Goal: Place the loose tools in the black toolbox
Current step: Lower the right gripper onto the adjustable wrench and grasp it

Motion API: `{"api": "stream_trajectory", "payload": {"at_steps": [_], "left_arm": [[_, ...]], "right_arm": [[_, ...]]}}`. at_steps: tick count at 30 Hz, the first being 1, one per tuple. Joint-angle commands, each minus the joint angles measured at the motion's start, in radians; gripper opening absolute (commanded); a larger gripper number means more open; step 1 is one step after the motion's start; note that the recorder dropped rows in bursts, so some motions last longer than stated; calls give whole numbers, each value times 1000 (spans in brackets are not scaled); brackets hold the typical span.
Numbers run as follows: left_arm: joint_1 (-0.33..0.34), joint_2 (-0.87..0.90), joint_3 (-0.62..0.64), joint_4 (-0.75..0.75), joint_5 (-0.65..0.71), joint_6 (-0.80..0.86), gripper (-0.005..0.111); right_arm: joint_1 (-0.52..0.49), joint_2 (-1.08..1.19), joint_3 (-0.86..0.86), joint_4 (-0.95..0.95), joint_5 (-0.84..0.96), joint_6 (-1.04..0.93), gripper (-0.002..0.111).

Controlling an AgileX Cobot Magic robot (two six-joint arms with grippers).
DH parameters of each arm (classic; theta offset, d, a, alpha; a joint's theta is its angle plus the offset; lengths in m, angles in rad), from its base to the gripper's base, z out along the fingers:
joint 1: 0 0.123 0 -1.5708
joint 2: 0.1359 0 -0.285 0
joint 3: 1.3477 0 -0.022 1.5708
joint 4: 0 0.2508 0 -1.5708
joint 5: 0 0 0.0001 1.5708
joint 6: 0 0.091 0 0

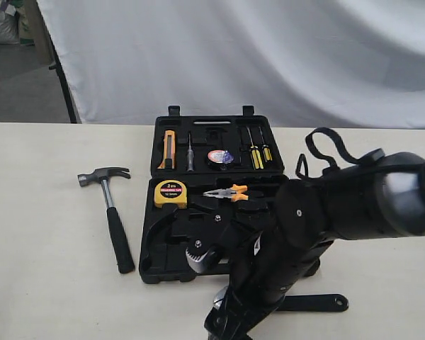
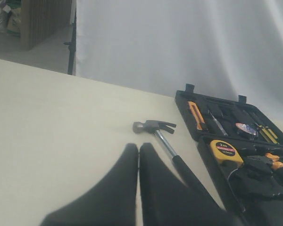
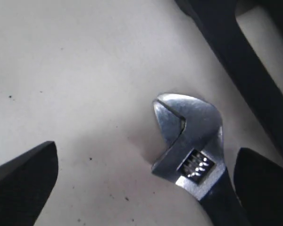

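I need to grab the adjustable wrench by its silver head [image 3: 200,141] next with my right gripper, for the black toolbox.
The black toolbox [image 1: 163,273] lies open in the middle of the table. The blue-and-white tape roll [image 1: 219,156] rests in its far half. Left of the case, on the table, lies the claw hammer [image 1: 112,212], also seen as the hammer [image 2: 155,128] just beyond my left gripper [image 2: 138,153], which is shut and empty. The silver adjustable wrench [image 3: 191,136] lies flat on the table by the case's near edge, its black handle [image 1: 315,303] pointing right. My right gripper [image 3: 146,183] hangs open over the wrench head, fingers on both sides and apart from it.
A yellow tape measure [image 1: 171,193], orange-handled pliers [image 1: 230,192], an orange knife [image 1: 169,149] and yellow screwdrivers [image 1: 256,154] sit in the case. My right arm [image 1: 312,219] covers the case's near right part. The slot handle [image 3: 226,42] lies close beyond the wrench.
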Motion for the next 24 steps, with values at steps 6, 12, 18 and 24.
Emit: {"api": "stream_trajectory", "payload": {"at_steps": [6,12,18,24], "left_arm": [[25,-3,-3,4,-7,-5,1],[25,-3,-3,4,-7,-5,1],[25,-3,-3,4,-7,-5,1],[25,-3,-3,4,-7,-5,1]], "right_arm": [[-1,71,0,-11,-77,-30,84],[-1,71,0,9,-32,-30,36],[16,63,0,66,-4,-30,-1],[83,44,-9,81,-13,-30,0]]}}
